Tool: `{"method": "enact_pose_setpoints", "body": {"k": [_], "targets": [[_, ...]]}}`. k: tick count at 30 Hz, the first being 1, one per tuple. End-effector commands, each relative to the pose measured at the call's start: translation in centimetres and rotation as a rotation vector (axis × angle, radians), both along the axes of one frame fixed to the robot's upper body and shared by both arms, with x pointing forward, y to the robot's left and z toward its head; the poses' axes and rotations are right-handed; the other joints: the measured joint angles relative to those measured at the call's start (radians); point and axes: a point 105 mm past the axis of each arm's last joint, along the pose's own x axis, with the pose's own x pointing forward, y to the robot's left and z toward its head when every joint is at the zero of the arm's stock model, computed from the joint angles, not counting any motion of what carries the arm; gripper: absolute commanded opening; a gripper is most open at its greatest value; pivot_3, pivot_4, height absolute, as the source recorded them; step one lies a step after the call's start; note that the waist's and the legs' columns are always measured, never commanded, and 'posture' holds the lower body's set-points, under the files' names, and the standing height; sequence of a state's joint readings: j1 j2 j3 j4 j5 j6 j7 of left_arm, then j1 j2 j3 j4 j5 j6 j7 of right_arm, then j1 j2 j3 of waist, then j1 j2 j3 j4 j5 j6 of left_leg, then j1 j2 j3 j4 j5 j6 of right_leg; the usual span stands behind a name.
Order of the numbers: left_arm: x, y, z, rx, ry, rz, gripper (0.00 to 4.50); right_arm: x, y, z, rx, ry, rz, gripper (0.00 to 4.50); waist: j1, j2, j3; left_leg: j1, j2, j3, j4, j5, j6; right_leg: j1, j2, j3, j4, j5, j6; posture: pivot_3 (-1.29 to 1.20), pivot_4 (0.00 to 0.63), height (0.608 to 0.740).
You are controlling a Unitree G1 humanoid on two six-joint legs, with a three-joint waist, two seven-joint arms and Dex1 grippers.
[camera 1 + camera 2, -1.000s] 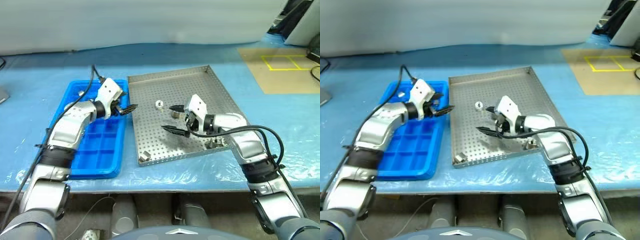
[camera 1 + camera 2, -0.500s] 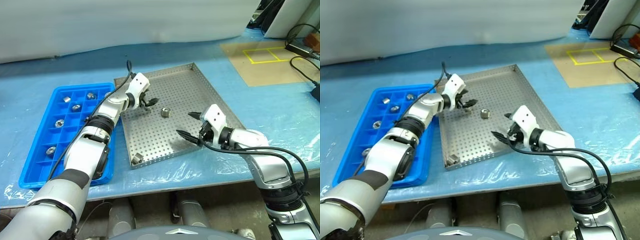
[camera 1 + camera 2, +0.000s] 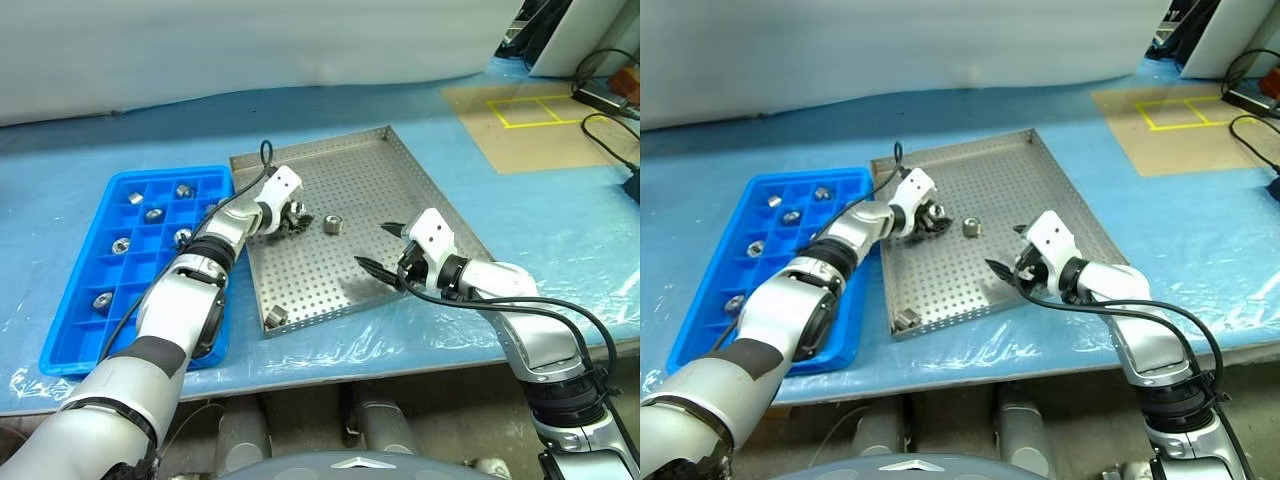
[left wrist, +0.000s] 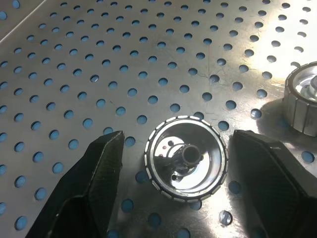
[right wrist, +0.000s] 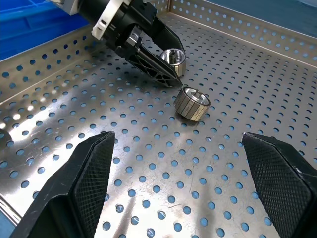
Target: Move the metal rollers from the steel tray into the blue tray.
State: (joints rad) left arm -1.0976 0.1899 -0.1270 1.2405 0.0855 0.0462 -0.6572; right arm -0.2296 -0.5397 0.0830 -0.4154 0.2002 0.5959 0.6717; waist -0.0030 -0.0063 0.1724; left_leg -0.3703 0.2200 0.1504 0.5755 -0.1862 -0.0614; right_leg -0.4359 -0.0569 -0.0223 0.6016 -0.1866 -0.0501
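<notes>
My left fingers are beside the metal roller. Closing now would hold it now.
The steel tray lies in the middle of the table, with the blue tray to its left. Several metal rollers sit in the blue tray's compartments. My left gripper is low over the steel tray's far left part, open, with its fingers on either side of one roller and apart from it. A second roller stands just to its right, and a third rests in the tray's near left corner. My right gripper hangs open and empty above the tray's right side.
Blue plastic sheeting covers the table. A brown mat with yellow tape lines lies at the back right, with black cables beside it. The table's front edge runs close below both trays.
The camera view has shifted. My left gripper has travelled from the blue tray's edge over to the steel tray and sunk around a roller. The right gripper has moved sideways and stays open.
</notes>
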Motion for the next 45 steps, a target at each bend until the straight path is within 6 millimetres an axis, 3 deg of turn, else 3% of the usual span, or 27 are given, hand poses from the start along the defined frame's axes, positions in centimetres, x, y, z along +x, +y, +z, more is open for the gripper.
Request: {"method": "enact_pose_setpoints", "body": {"k": [1,6,8,11,15,19,23,29,39,45], "targets": [[0.3,-0.1,0.5,0.018,-0.02,0.0,3.72,-0.3,0.4,1.5,0.003,-0.055,0.013,4.32,-0.003,0.0,0.0,0.0,0.0,0.0,0.0,0.0,0.0,0.001,0.0,0.0,0.0,0.0,0.0,-0.4,0.15,0.74],[0.6,0.5,0.7,0.047,-0.039,0.028,2.15,-0.2,0.5,1.7,-0.002,-0.057,0.011,4.32,-0.01,0.0,0.0,0.001,0.0,0.0,0.0,-0.001,0.001,0.001,0.0,0.0,-0.001,0.0,0.001,-0.4,0.15,0.74],[0.5,0.3,0.8,0.034,-0.038,0.016,2.15,-0.3,0.6,1.8,-0.003,-0.058,0.013,4.32,-0.01,0.0,0.0,0.0,0.0,0.0,0.0,-0.001,0.001,0.001,0.0,0.0,-0.001,0.0,0.001,-0.4,0.15,0.74],[0.2,-0.1,1.1,0.003,-0.04,-0.033,1.74,-0.2,0.6,2.0,-0.002,-0.059,0.018,4.32,-0.01,0.0,0.0,0.001,0.0,0.0,0.0,-0.001,0.001,0.001,0.0,0.0,-0.001,0.0,0.001,-0.39,0.15,0.74],[-0.1,-0.4,1.5,-0.031,-0.038,-0.07,1.75,-0.6,1.0,2.2,0.017,-0.031,0.067,4.32,-0.01,0.0,0.0,0.0,0.0,0.0,0.0,-0.001,0.001,0.001,0.0,0.0,-0.003,0.0,0.001,-0.37,0.15,0.74],[-1.7,-1.5,3.2,-0.125,-0.051,-0.254,1.75,-0.7,1.1,2.0,0.022,-0.015,0.092,4.32,-0.009,0.0,0.0,-0.001,0.0,0.0,-0.004,-0.001,0.002,0.001,0.0,-0.001,-0.008,0.001,0.001,-0.36,0.15,0.74],[-3.8,-0.9,4.6,-0.147,-0.098,-0.367,1.75,-0.5,1.2,2.0,0.032,-0.015,0.11,4.32,-0.01,0.0,0.0,-0.001,0.0,0.001,-0.009,0.001,0.005,0.001,0.0,0.0,-0.012,0.001,0.001,-0.32,0.15,0.74],[-7.0,2.6,7.1,-0.168,-0.172,-0.347,1.75,0.4,2.4,2.6,0.057,-0.032,0.175,4.32,-0.008,0.001,0.0,0.002,0.002,0.004,-0.012,0.001,0.005,0.0,0.0,-0.001,-0.012,0.001,0.0,-0.21,0.15,0.74],[-11.2,9.7,7.5,-0.096,-0.218,-0.065,1.75,2.0,6.2,3.3,0.066,-0.027,0.377,4.32,0.021,0.001,0.001,0.002,0.003,0.004,-0.012,0.001,-0.001,-0.002,0.0,-0.003,-0.01,0.002,-0.002,0.05,0.15,0.74],[-15.6,13.6,6.3,-0.056,-0.173,0.106,1.75,2.2,8.7,2.9,0.035,-0.008,0.518,4.32,0.06,0.001,0.001,0.0,0.004,0.003,-0.013,0.001,-0.001,-0.003,0.0,-0.005,-0.01,0.001,-0.003,0.22,0.15,0.74]]}}
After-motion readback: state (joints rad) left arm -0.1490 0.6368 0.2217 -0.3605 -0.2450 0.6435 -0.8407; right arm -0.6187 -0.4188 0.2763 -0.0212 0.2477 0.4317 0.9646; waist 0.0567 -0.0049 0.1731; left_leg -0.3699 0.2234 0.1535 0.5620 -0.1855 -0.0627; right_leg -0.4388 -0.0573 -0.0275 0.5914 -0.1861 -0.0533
